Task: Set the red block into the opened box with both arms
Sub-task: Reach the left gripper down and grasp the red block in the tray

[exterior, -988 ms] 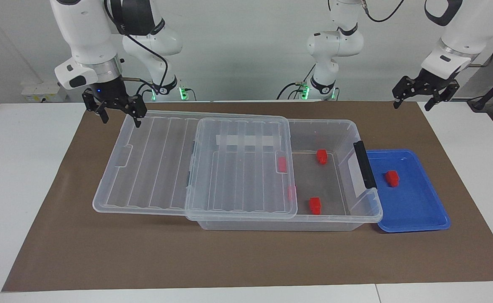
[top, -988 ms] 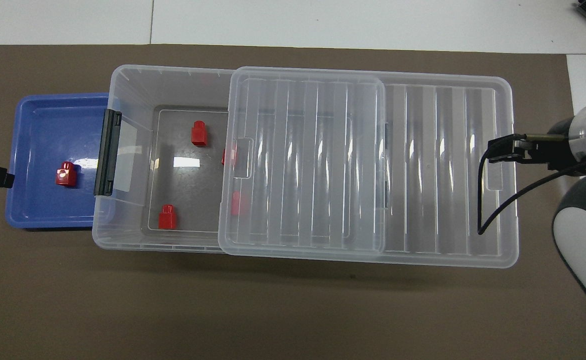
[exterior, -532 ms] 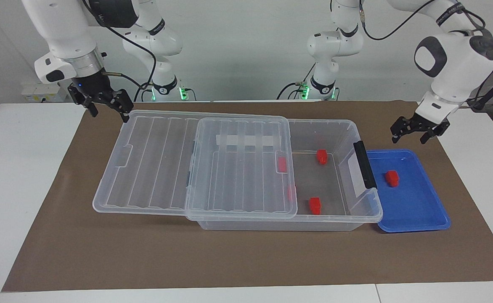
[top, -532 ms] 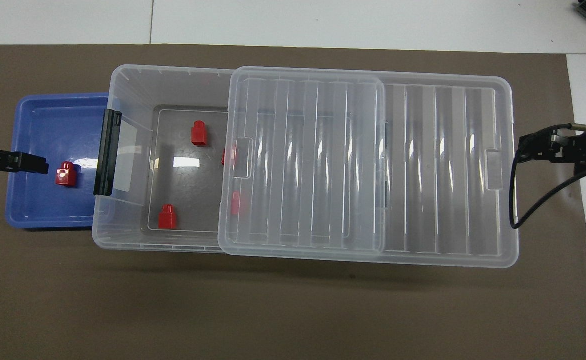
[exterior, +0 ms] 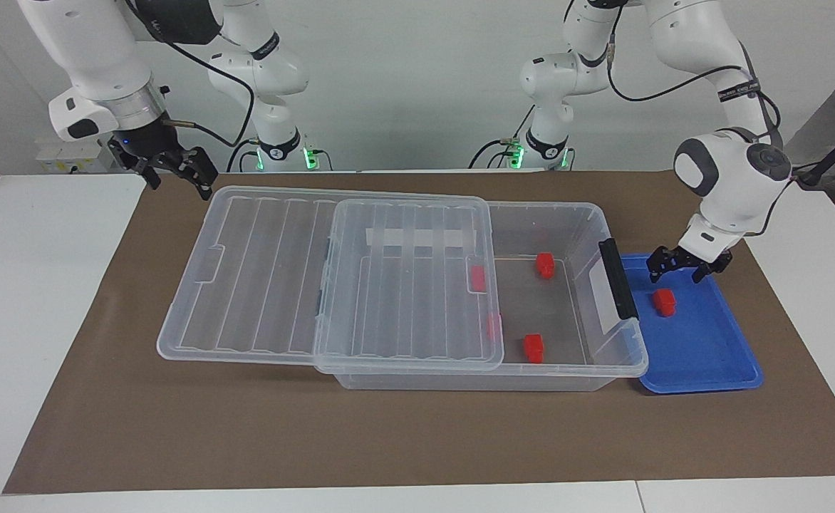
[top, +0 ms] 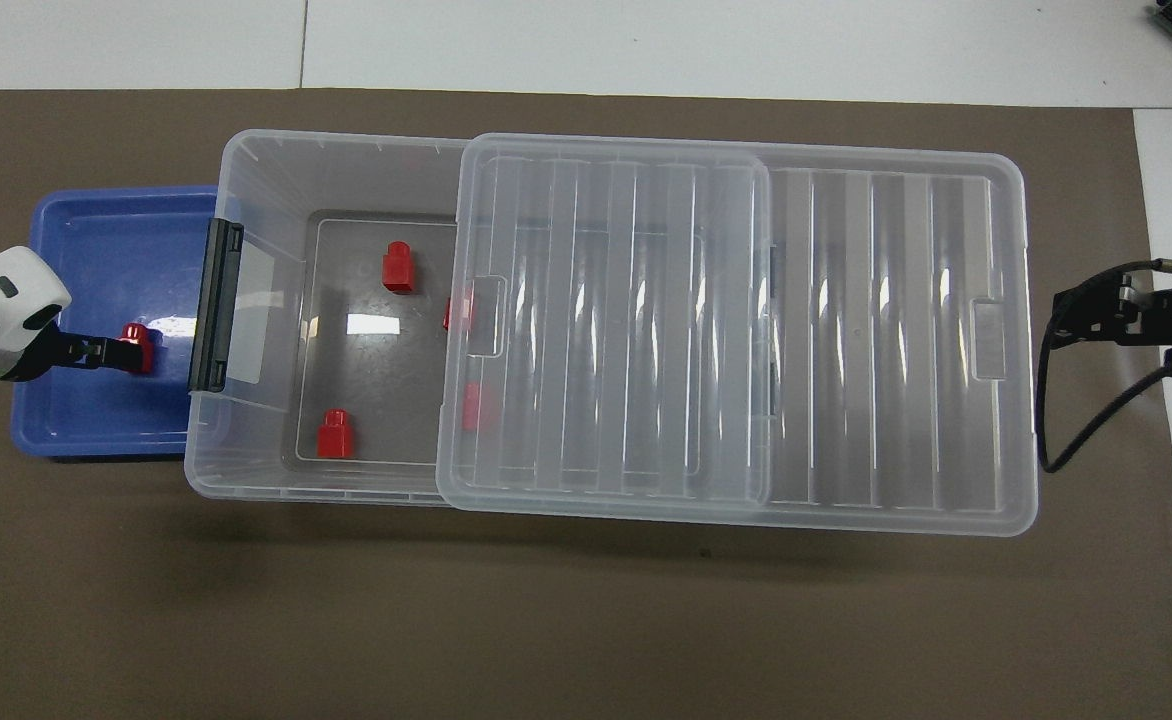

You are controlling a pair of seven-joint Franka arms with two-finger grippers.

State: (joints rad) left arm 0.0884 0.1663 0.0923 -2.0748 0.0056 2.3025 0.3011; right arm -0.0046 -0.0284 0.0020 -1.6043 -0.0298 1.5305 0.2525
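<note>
I should next grab the small red block with my left gripper by its middle (top: 138,347), to put the block into the opened clear box.
A red block (exterior: 664,302) (top: 136,347) lies in the blue tray (exterior: 717,356) (top: 96,225). My left gripper (exterior: 677,275) (top: 101,350) hangs open just above it, a little to its robot side, with nothing between its fingers. The clear box (exterior: 603,214) (top: 246,150) stands beside the tray, open at that end. Its ribbed lid (exterior: 246,271) (top: 896,350) is slid toward the right arm's end. Two red blocks (exterior: 545,264) (exterior: 533,347) show in the open part, two more dimly under the lid. My right gripper (exterior: 179,182) (top: 1071,320) hovers open off the middle of the lid's end.
A black latch (exterior: 617,278) (top: 214,305) stands on the box's end wall next to the tray. A brown mat (exterior: 417,442) covers the table under everything. The right arm's black cable (top: 1046,420) loops over the lid's edge.
The left arm has swung down from above the table's edge to just over the block in the blue tray. The right gripper has drawn back off the lid's corner. Blocks and lid have not moved.
</note>
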